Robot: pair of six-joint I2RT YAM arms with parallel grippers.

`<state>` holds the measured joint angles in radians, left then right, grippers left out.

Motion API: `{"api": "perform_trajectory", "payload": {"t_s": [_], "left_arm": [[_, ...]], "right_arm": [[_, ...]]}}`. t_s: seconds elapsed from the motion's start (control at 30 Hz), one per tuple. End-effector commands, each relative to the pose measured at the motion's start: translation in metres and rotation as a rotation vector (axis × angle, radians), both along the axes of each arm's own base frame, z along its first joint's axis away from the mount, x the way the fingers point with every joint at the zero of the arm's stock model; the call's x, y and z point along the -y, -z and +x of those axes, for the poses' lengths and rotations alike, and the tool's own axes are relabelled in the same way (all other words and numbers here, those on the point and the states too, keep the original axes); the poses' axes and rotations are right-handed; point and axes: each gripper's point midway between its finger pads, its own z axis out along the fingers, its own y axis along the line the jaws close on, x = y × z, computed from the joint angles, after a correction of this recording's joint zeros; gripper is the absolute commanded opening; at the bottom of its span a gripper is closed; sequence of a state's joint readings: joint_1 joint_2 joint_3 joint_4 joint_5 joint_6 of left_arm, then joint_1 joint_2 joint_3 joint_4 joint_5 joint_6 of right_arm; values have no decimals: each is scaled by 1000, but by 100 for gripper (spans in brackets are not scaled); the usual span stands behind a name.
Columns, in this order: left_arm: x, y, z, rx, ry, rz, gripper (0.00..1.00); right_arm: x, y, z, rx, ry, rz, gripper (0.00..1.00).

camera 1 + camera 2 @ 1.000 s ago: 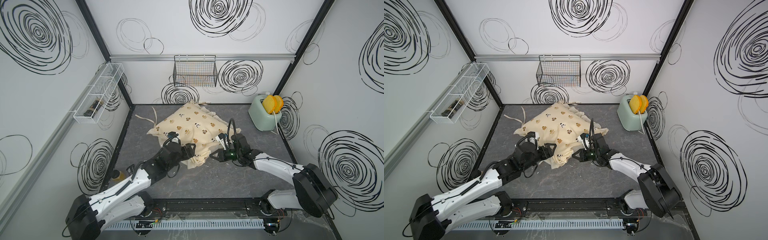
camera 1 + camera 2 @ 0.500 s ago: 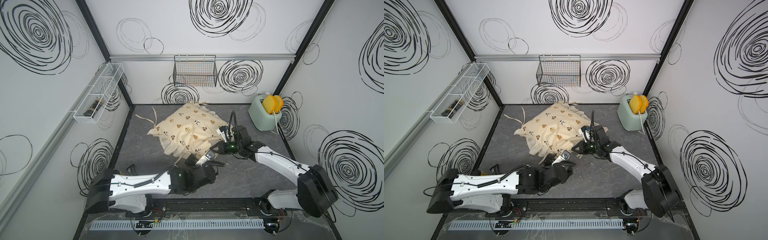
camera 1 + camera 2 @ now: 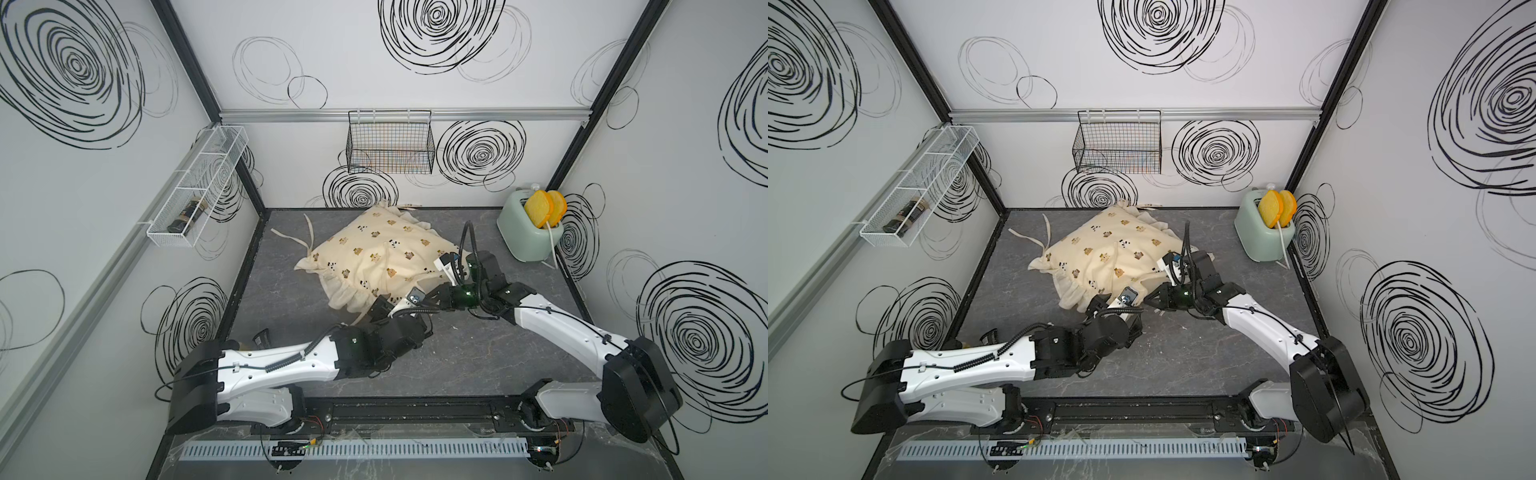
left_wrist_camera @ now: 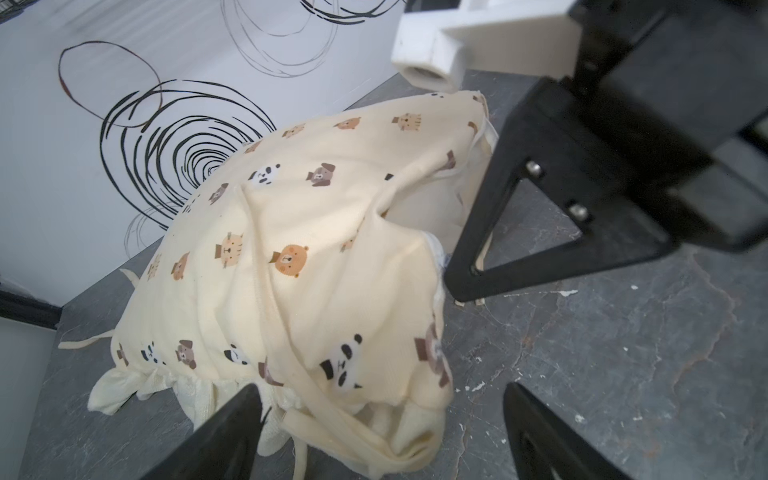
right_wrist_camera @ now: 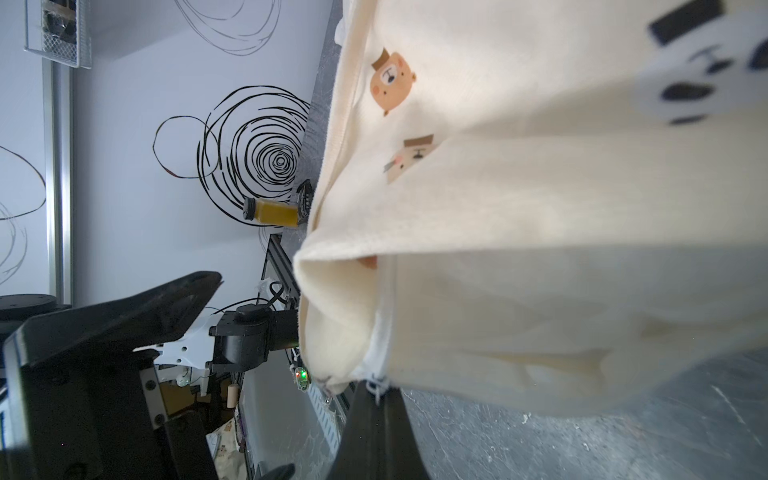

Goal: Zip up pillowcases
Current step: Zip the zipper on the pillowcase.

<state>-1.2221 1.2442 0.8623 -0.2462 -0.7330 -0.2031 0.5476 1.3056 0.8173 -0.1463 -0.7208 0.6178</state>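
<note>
My left gripper pinches the pillowcase's seam edge by the ruffled corner next, opposite the zipper end, to straighten it for zipping.
The cream pillowcase (image 3: 374, 257) (image 3: 1104, 257) printed with bears and pandas lies plump on the grey table, its tie strips trailing to the left. Its zipper side faces the arms, and the seam gapes with white lining showing (image 4: 419, 208). My right gripper (image 3: 430, 296) (image 3: 1152, 298) is shut, pinching the white zipper end (image 5: 380, 384) at the case's near right corner (image 5: 540, 208). My left gripper (image 3: 376, 308) (image 3: 1096, 307) (image 4: 382, 419) stands open just in front of the ruffled near corner, with a tie strip (image 4: 332, 432) lying between its fingers, which do not touch it.
A mint toaster (image 3: 528, 237) with yellow slices stands at the back right. A black wire basket (image 3: 390, 145) hangs on the back wall and a white wire shelf (image 3: 199, 191) on the left wall. An amber bottle (image 5: 274, 212) stands at the table's left edge.
My left arm left the pillowcase's near-left side, swung to the front of its near corner and opened its jaws. The right gripper stayed shut and lifted its corner slightly.
</note>
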Motion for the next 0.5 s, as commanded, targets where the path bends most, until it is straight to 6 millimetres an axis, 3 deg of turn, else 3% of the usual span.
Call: {"api": "perform_trajectory", "payload": {"t_s": [0.0, 0.2, 0.3, 0.47], "left_arm": [[6, 11, -6, -26, 61, 26, 98], [3, 18, 7, -14, 30, 39, 98], [6, 17, 14, -14, 40, 25, 90], [7, 16, 21, -13, 40, 22, 67]], "right_arm": [[-3, -19, 0, 20, -14, 41, 0], [-6, -23, -3, 23, -26, 54, 0], [-7, -27, -6, 29, -31, 63, 0], [-9, -28, -8, 29, -39, 68, 0]]}}
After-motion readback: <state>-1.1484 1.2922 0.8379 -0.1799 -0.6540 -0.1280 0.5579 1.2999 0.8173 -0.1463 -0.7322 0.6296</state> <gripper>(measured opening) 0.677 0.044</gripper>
